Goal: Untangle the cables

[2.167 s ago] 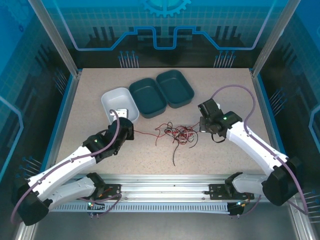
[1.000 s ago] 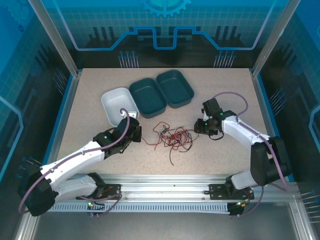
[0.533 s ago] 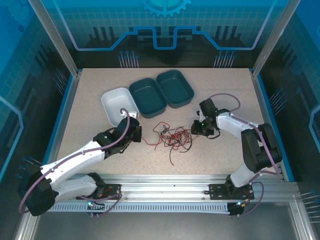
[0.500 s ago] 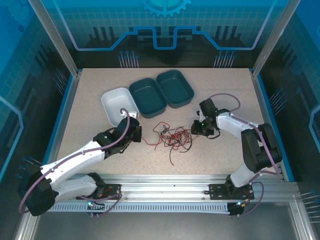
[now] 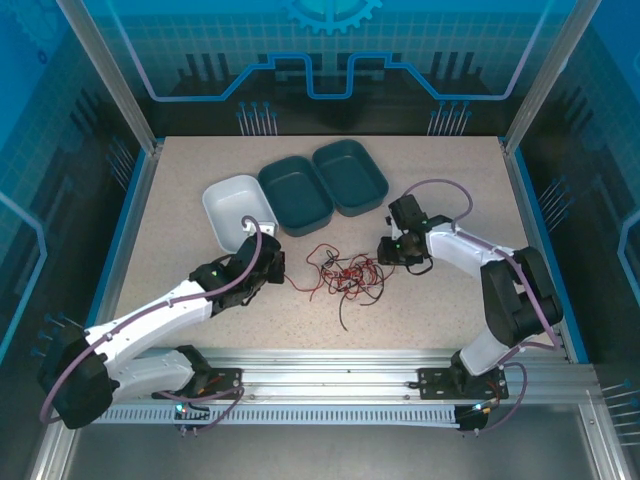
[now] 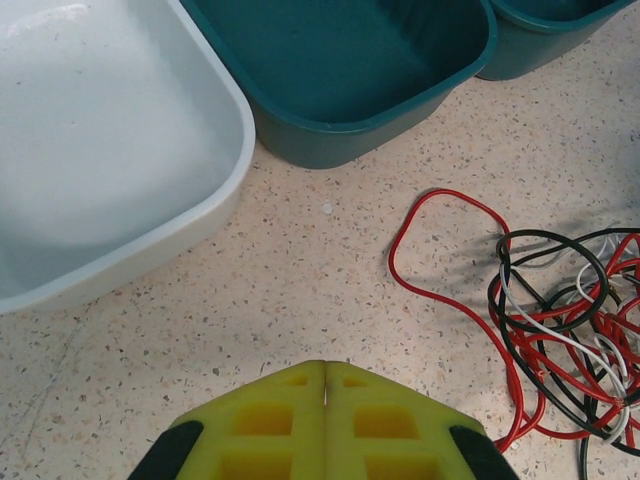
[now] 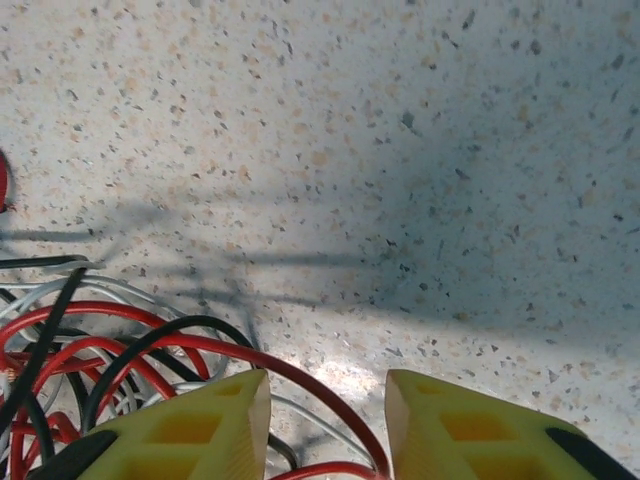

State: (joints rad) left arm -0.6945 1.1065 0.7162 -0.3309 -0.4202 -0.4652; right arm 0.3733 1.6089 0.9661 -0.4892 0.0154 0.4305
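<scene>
Next, my right gripper takes hold of only the red cable where it bows out at the tangle's edge. Then it pulls that cable free.
The cables [image 5: 345,272] lie in a loose red, black and whitish tangle at mid-table. My left gripper [image 5: 272,268] sits just left of the tangle, well above the table. In the left wrist view its yellow fingers [image 6: 326,366] are pressed together with nothing visible in the seam, and the cables [image 6: 560,330] lie ahead to the right. My right gripper [image 5: 385,250] is at the tangle's right edge. It [image 7: 325,385] stands open, with a red strand and a whitish strand of the cables [image 7: 100,340] running across the gap between its fingers.
Behind the tangle stand a white bin [image 5: 215,195] and two teal bins [image 5: 272,185] [image 5: 372,170]. The left wrist view has the white bin's rim [image 6: 245,150] and a teal bin's wall [image 6: 360,135] close ahead. Bare speckled tabletop lies to the right and front.
My right gripper has slid left up to the tangle's edge and its jaws have opened a little. The left arm has barely moved and stays shut.
</scene>
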